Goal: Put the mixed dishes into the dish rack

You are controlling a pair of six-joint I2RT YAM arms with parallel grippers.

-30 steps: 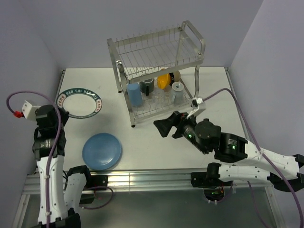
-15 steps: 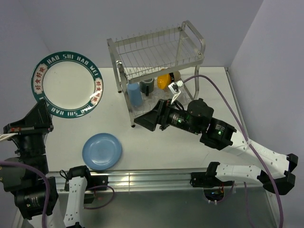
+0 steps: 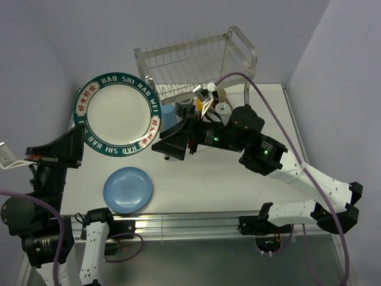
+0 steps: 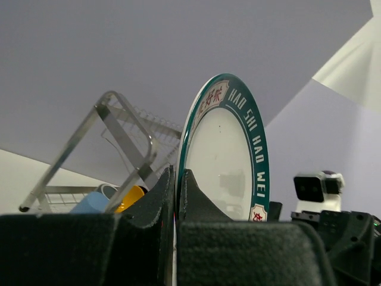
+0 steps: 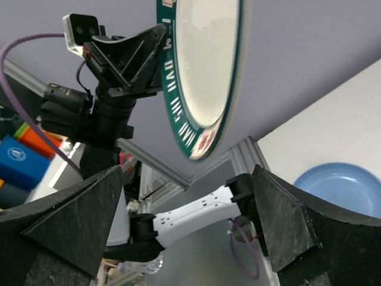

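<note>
I need to pinch the white plate's rim with my right gripper next, opposite my left gripper, to slot the plate upright into the dish rack.
My left gripper is shut on the rim of the white plate with the dark green patterned rim and holds it upright, high above the table's left half. The left wrist view shows the jaws pinching the plate. My right gripper is open and empty just right of the plate, in front of the silver dish rack. In the right wrist view the plate is above the open gripper. The light blue plate lies on the table. The blue cup, orange bowl and pale mug sit in the rack's lower tier.
The rack's upper tier holds nothing that shows. The right arm hides most of the lower tier. Grey walls close in on the left, the back and the right. An aluminium rail runs along the near edge.
My left gripper has carried the white plate up off the table and then right toward the rack. My right gripper, open throughout, has risen and moved left toward the plate.
</note>
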